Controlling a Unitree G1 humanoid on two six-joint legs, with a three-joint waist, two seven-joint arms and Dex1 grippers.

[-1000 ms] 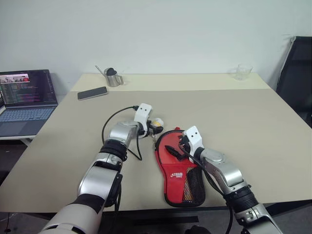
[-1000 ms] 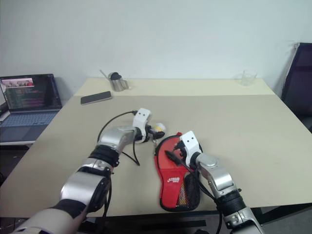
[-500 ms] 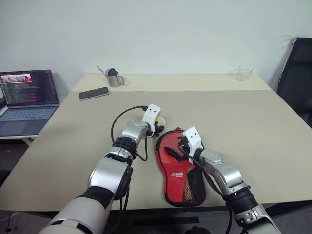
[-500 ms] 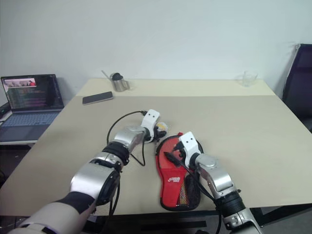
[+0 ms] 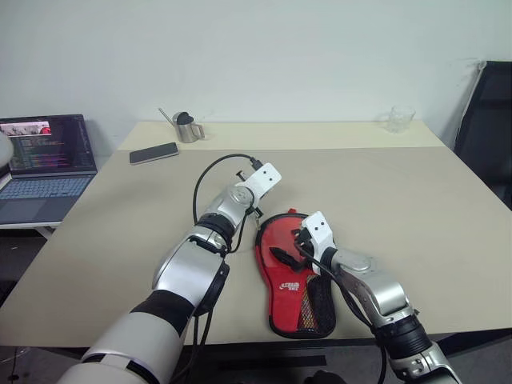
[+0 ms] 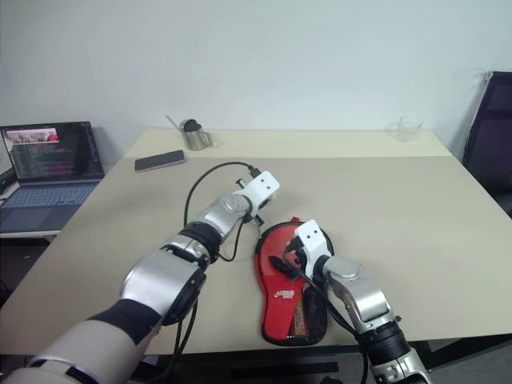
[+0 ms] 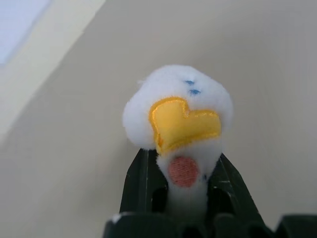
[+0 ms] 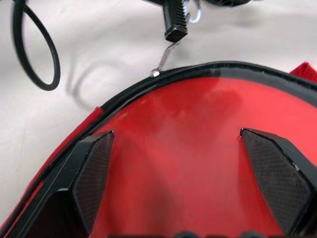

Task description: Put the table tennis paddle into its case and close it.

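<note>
My left gripper should keep holding the white plush charm, which hangs above the table in the left wrist view. It's too early to let go: I should first move the gripper about 15 cm across, toward the red tab on the case, and lower it about 3 cm.
The case (image 5: 298, 298) lies flat near the table's front edge, red side up, with its white logo and black mesh pocket. Its round end is zipped shut, and its glossy red cover (image 8: 198, 114) shows inside the black edging. My right gripper (image 8: 193, 144) hovers open just above that cover, one finger to each side. My left gripper (image 7: 185, 166) is shut on a white plush charm (image 7: 178, 109) with a yellow beak, just beyond the case's round end (image 5: 256, 210). A small metal link (image 8: 163, 62) rises from the edging.
An open laptop (image 5: 44, 160) stands off the table's left side. A phone (image 5: 152, 152) and a metal cup (image 5: 186, 126) sit at the back left, and a clear glass (image 5: 398, 118) at the back right. A black chair (image 5: 488, 128) stands to the right. My left arm's black cable (image 5: 210, 180) loops above the table.
My left gripper has closed on the plush charm, and its wrist has rolled and lifted a little forward and to the right. The right gripper stays open over the case.
</note>
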